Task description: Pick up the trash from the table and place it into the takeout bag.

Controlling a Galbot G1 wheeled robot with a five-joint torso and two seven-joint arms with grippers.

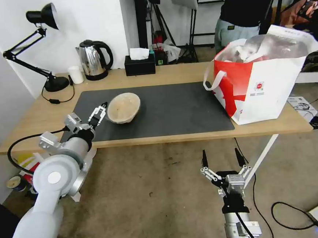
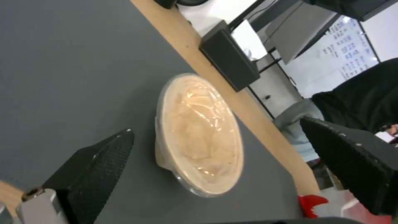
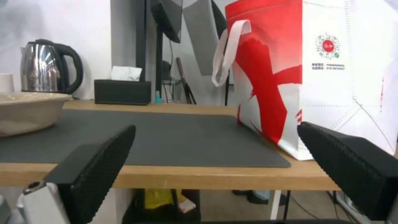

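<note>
The bowl is wider than my open fingers, so my left gripper should pinch its thin rim [image 1: 108, 114] next.
A tan film-covered bowl [image 1: 123, 107] of trash sits on the left part of the dark grey mat [image 1: 173, 110] on the light-wood table [image 1: 184, 73]. My left gripper [image 1: 101, 111] hovers open just left of the bowl; in the left wrist view the bowl [image 2: 199, 133] lies ahead between the two black fingers [image 2: 95, 168]. The takeout bag [image 1: 262, 78], white with a red panel and strap handles, stands on the table's right end, its top stuffed. My right gripper [image 1: 221, 158] hangs open below the table's front edge, facing the bag [image 3: 307, 71] and the bowl [image 3: 25, 112].
Along the table's back edge stand a black desk lamp [image 1: 39, 47], a small white cup [image 1: 76, 74], a steel kettle [image 1: 93, 59] and a black tissue box [image 1: 140, 63]. A white slanted table leg [image 1: 261, 158] is close to the right gripper. Cables and a white box lie on the floor.
</note>
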